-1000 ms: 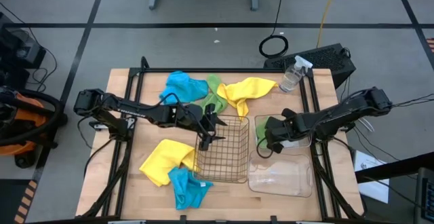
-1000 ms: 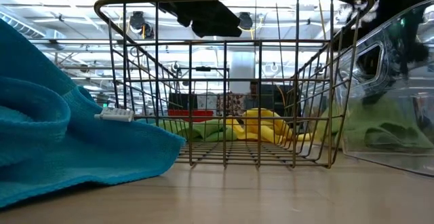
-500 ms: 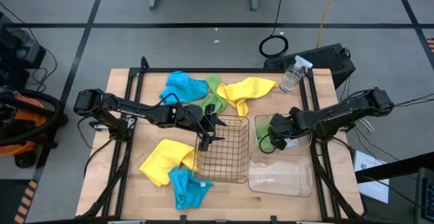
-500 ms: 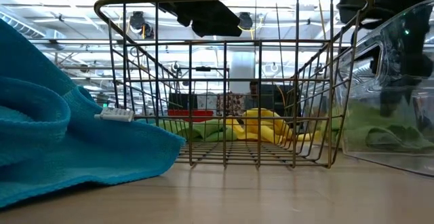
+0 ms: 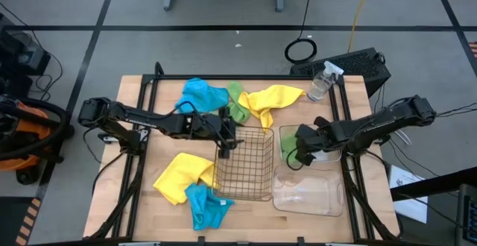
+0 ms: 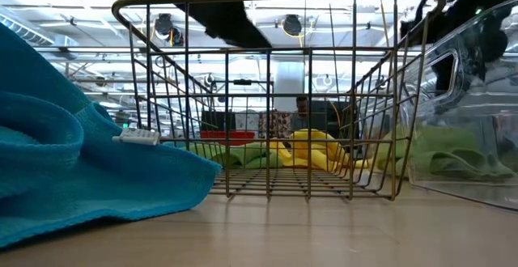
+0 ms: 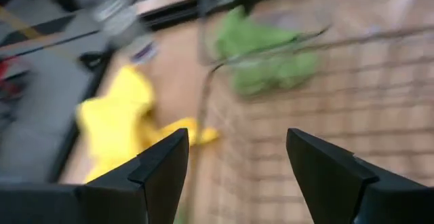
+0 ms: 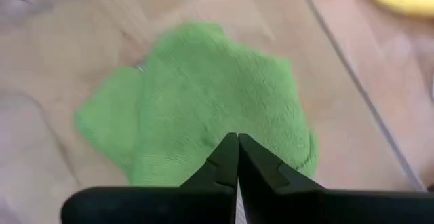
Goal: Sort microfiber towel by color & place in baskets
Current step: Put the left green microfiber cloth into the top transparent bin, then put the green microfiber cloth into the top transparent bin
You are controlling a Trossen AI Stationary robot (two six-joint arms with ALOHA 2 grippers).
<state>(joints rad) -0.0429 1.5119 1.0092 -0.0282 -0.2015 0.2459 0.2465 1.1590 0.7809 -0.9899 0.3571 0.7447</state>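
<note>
I should next grab the green towel by its bunched fold [image 5: 238, 106] with my left gripper. Then the green towels can be sorted together in the far clear tub [image 5: 328, 155].
My left gripper [image 5: 223, 140] is open and empty above the far left corner of the brownish wire basket [image 5: 246, 168]; its wrist view [image 7: 237, 142] looks over the basket rim. My right gripper [image 5: 297, 150] is shut and empty above a green towel [image 8: 203, 108] lying in the far clear tub [image 5: 328, 155]. In the low view this gripper [image 6: 445, 65] hangs clear of the towel [image 6: 457, 158]. A blue [image 5: 201, 95], a green [image 5: 237, 103] and a yellow towel [image 5: 274, 97] lie at the far side. A yellow [image 5: 179, 175] and a blue towel [image 5: 205, 205] lie near left.
A second clear tub [image 5: 309, 190] stands at the near right, beside the wire basket. A clear spray bottle [image 5: 320, 82] stands at the far right corner. Black rails [image 5: 141, 112] run along the table's left and right sides.
My right gripper has risen from low in the far tub, leaving the green towel lying there. My left gripper has moved a little toward the table's far side, still above the wire basket's corner.
</note>
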